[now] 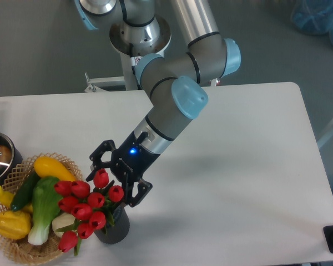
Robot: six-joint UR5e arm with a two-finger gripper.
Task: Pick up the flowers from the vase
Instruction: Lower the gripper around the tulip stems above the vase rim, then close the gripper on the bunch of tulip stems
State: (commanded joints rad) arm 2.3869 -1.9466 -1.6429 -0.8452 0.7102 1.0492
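The robot's gripper should hold the flowers (86,206) by their stems to lift them out of the dark grey vase (114,228).
The flowers (86,206), red tulip buds with green stems, stand in the short dark grey vase (114,228) near the table's front left. My gripper (112,187) is open and hovers over the bunch's upper right. One fingertip is at the upper left by the top bud; the other is at the right, near the rightmost bud. The buds at the upper right sit between or just under the fingers. I cannot tell whether the fingers touch them.
A wicker basket (66,162) with yellow, green and white vegetables sits right beside the vase on the left. A metal pot (0,159) with a blue handle is at the far left edge. The white table (238,166) stretches to the right.
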